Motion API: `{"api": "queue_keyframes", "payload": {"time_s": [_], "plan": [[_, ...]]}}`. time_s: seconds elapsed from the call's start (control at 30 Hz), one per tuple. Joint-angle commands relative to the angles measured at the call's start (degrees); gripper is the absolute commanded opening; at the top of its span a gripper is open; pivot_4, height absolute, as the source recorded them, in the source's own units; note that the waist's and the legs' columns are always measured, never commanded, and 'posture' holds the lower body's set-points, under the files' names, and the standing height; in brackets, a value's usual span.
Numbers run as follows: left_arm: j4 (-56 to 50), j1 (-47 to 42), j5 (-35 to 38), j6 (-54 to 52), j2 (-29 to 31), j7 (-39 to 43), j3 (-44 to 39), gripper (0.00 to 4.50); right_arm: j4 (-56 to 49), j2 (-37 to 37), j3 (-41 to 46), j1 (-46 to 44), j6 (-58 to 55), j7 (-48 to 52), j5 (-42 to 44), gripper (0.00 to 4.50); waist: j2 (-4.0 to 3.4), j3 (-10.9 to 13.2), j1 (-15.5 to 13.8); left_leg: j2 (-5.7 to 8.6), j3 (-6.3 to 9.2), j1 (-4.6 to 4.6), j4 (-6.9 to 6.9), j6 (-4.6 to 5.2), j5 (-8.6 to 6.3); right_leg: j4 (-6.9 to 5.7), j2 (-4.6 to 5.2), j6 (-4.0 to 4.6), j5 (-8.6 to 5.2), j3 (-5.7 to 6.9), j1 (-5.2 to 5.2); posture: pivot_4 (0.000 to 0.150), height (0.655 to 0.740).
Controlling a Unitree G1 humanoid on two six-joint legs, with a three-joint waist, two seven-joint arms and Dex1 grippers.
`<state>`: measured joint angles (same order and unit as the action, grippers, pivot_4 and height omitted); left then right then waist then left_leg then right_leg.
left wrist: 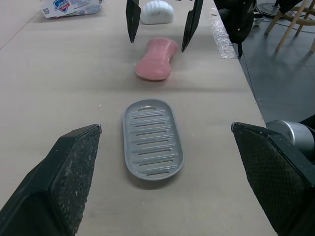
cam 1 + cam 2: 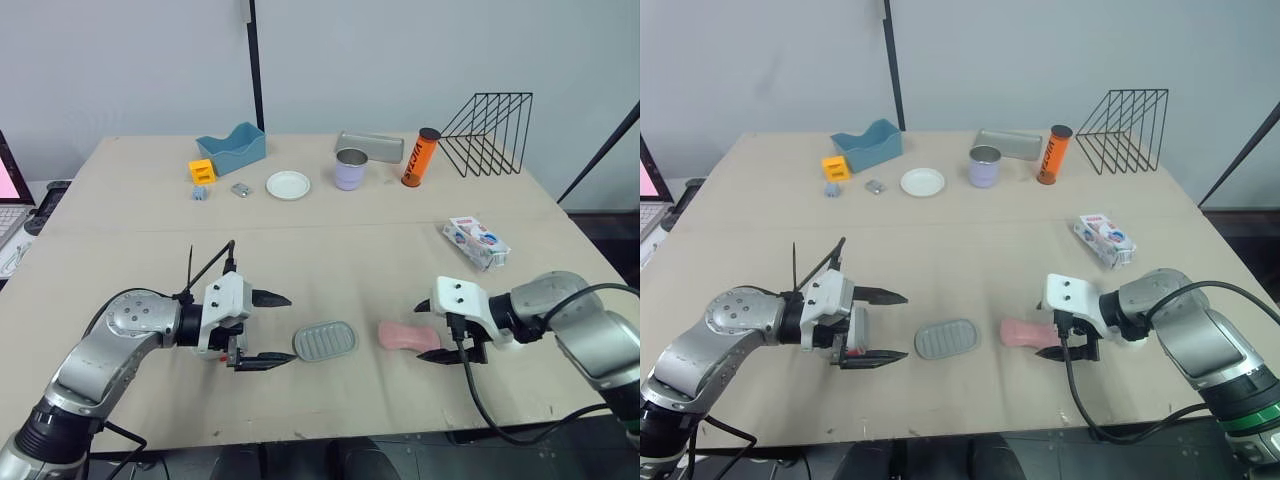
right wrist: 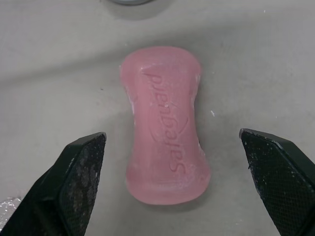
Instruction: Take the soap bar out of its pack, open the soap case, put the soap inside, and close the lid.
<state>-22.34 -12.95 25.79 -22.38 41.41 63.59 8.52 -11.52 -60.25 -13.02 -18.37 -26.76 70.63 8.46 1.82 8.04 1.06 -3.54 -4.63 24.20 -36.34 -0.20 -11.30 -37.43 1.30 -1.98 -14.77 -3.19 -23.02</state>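
The pink soap bar (image 2: 405,336) needs to go inside its case. My right gripper needs to pick it up by its long sides next.
The pink soap bar (image 2: 405,336) lies bare on the table, front centre-right. My right gripper (image 2: 423,331) is open, one finger on each side of the bar's near end, not touching it; the right wrist view shows the soap (image 3: 165,123) between both pads (image 3: 78,177). A grey oval soap case (image 2: 325,341) with a slotted face lies just left of the soap. My left gripper (image 2: 290,328) is open beside the case's left end, with the case (image 1: 152,145) ahead of its fingers. The soap pack (image 2: 476,242) lies at the right.
Along the back of the table stand a blue tray (image 2: 232,147), an orange block (image 2: 201,171), a white plate (image 2: 288,185), a cup (image 2: 350,169), a grey tin (image 2: 369,146), an orange can (image 2: 421,157) and a black wire rack (image 2: 490,133). A laptop (image 2: 8,190) sits at the left edge.
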Motion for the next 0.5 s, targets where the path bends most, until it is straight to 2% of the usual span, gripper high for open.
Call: {"api": "queue_keyframes", "payload": {"time_s": [0.03, 0.5], "plan": [[-1.1, 0.1, 0.0, 1.1, 0.1, -0.4, -1.3, 4.49, -0.7, 0.4, -0.1, -0.4, -0.6, -0.2, -0.9, 4.50, 0.00, 0.0, 0.0, 0.00, 0.01, 0.00, 0.00, 0.00, 0.00, 0.00, 0.00, 0.00, 0.00, 0.01, 0.00, 0.150, 0.7393], [-1.1, 1.0, -0.5, 1.3, 0.0, -1.3, -1.5, 4.49, 0.7, 3.1, -2.4, -1.2, -3.0, -1.1, -3.8, 4.50, 0.00, 0.0, 0.0, 0.01, 0.01, 0.00, 0.00, 0.00, 0.00, 0.00, 0.00, 0.00, 0.00, 0.00, 0.01, 0.150, 0.7393]]}}
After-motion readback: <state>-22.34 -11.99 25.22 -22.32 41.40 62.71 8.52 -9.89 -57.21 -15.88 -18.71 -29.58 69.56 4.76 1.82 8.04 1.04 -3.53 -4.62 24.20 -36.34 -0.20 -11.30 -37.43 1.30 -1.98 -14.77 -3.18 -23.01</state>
